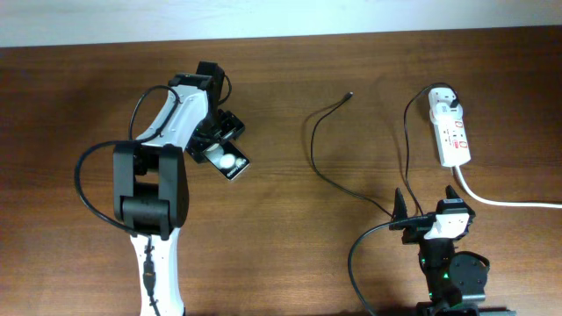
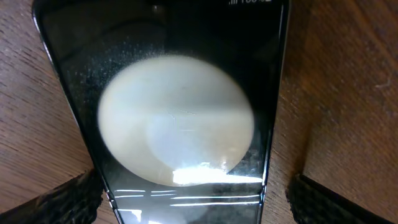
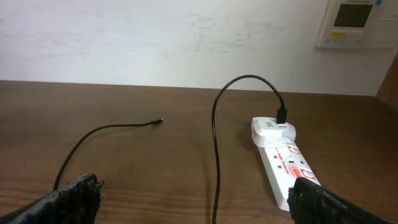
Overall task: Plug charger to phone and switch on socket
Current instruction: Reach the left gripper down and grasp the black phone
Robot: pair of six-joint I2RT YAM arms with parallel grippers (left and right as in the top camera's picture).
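The left gripper is ready to close on the phone: its fingers reach the table on either side of the phone's long sides, so it would hold the phone if it closed now.
The phone (image 1: 232, 164) is a glossy black slab with a white round spot, lying left of centre on the wooden table. My left gripper (image 1: 221, 147) is down over it. In the left wrist view the phone (image 2: 186, 118) fills the frame, and the open left gripper (image 2: 198, 202) straddles it with a gap on the right side. The charger is a thin black cable (image 1: 313, 154) with its free tip (image 1: 349, 94) at the back centre. Its other end is in the white plug in the socket (image 1: 453, 133). My right gripper (image 1: 427, 207) is open and high, with the cable (image 3: 215, 180) running between its fingers (image 3: 196, 202). The tip (image 3: 160, 120) and socket (image 3: 285, 167) lie ahead.
A thick white cord (image 1: 509, 203) runs from the socket to the right edge. The robots' thicker black cables loop by each arm's wrist. A white wall with a control panel (image 3: 351, 22) stands behind the table's far edge.
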